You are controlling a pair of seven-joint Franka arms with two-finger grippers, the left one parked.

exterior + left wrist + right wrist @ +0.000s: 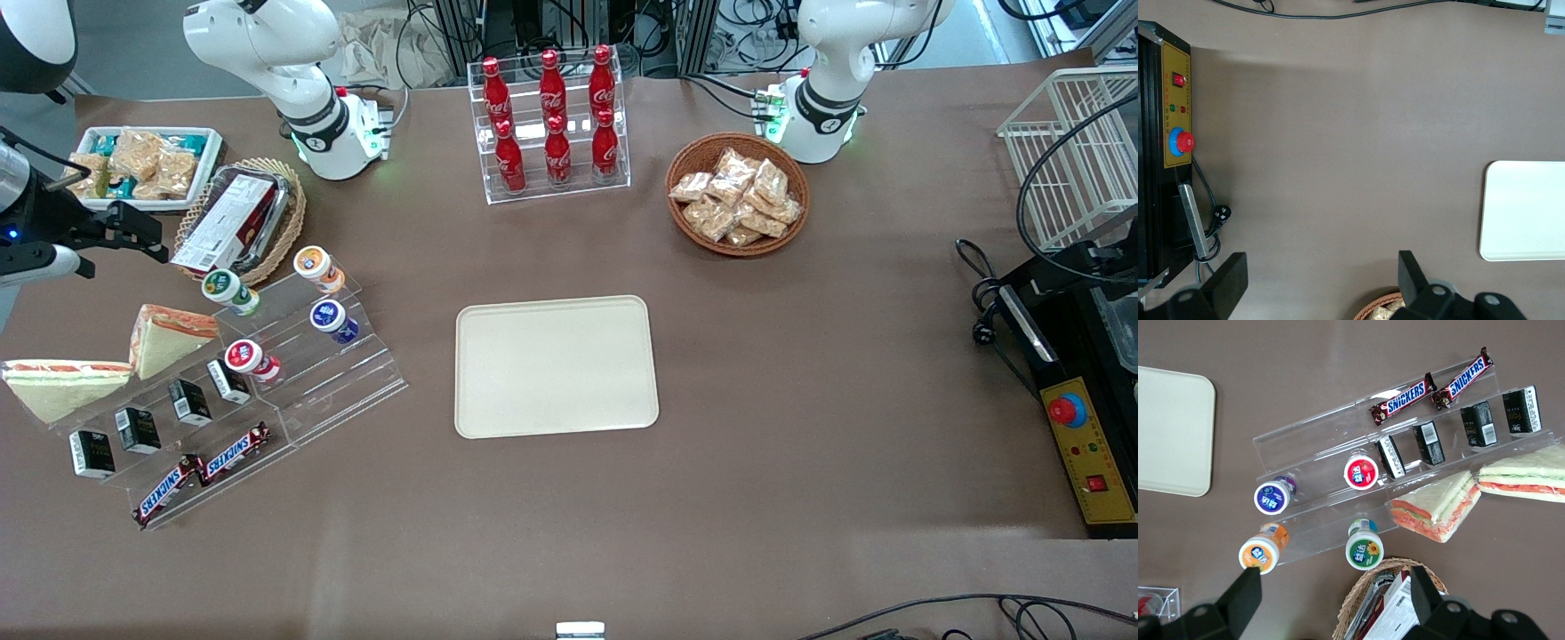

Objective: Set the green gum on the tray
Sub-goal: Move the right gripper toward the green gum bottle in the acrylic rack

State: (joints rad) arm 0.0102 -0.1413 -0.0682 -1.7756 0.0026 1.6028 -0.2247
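My gripper will place the green gum on the cream tray [556,366], so it will next grab the bottle by its green-labeled lid [222,283].
The green gum [228,291] stands on the top step of a clear stepped stand [356,378], at the working arm's end of the table; it also shows in the right wrist view [1364,550], green label up. The cream tray [556,366] lies flat in the middle of the table with nothing on it, and its corner shows in the right wrist view [1171,433]. My gripper [142,233] hangs open and empty high above the table, beside the wicker basket, apart from the gum. Seen from the wrist [1335,603], the gum sits just off the gap between its fingers.
On the same stand are an orange-lidded bottle [316,267], a blue-lidded bottle [332,320], a red-lidded bottle [249,357], small black cartons and Snickers bars [200,471]. A wicker basket with a box [238,222] and sandwiches [169,338] lie close by. A cola rack [551,124] stands farther back.
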